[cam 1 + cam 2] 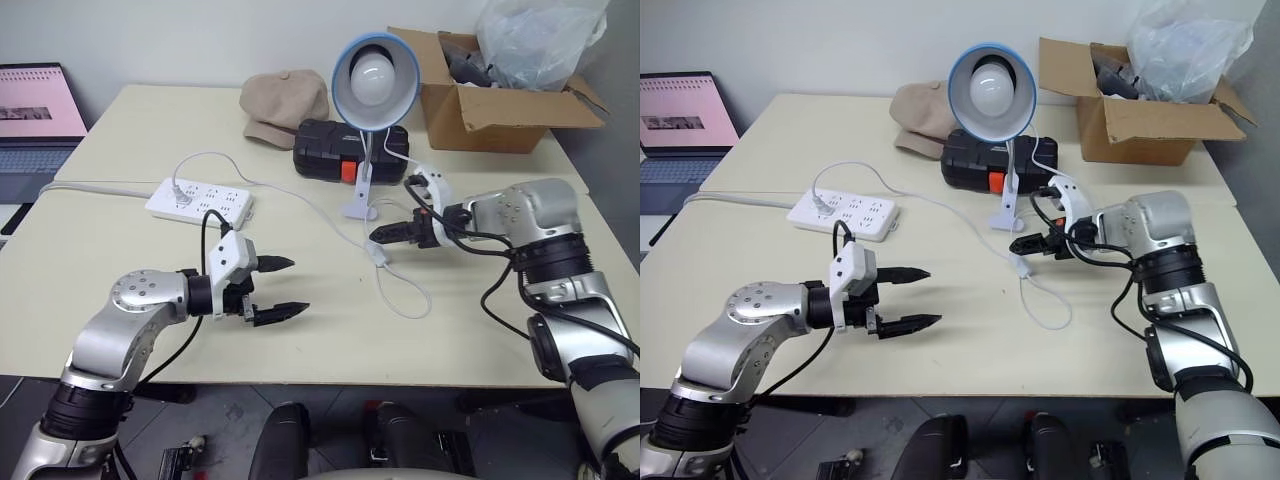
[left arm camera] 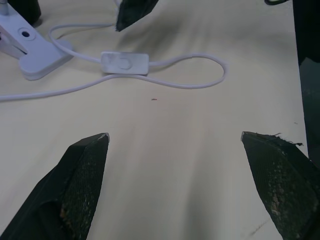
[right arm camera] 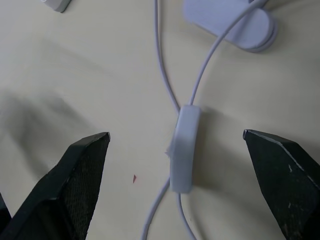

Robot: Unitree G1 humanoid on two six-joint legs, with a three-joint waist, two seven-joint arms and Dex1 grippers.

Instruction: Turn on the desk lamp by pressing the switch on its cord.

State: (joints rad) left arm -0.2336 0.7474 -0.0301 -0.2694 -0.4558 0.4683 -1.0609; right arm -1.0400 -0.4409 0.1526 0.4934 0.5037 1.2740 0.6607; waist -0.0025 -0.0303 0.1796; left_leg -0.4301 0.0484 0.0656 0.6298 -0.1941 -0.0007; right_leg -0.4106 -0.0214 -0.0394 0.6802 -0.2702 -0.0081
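Observation:
My right gripper isn't ready to close yet, since tabletop shows between my fingers and the small white switch (image 1: 378, 254) (image 3: 184, 147), so it needs to lower to the switch first.
The desk lamp (image 1: 375, 65), with a light-blue shade and a white bulb, stands on its white clip base (image 1: 358, 205) at mid-table. Its thin white cord (image 1: 410, 300) loops toward the front. The small white switch (image 1: 378, 254) lies flat on the table in front of the base. My right gripper (image 1: 392, 212) hovers just above the switch (image 3: 184, 147), open, with the switch lying between its spread fingers. My left gripper (image 1: 298, 285) is open and empty to the left of the switch (image 2: 125, 62), pointing toward it from a short distance.
A white power strip (image 1: 200, 202) lies at the left with a plug in it. Behind the lamp are a black case (image 1: 350, 150) and a beige cap (image 1: 285, 105). A cardboard box (image 1: 500, 95) with a plastic bag sits at the back right, and a laptop (image 1: 35, 110) at the far left.

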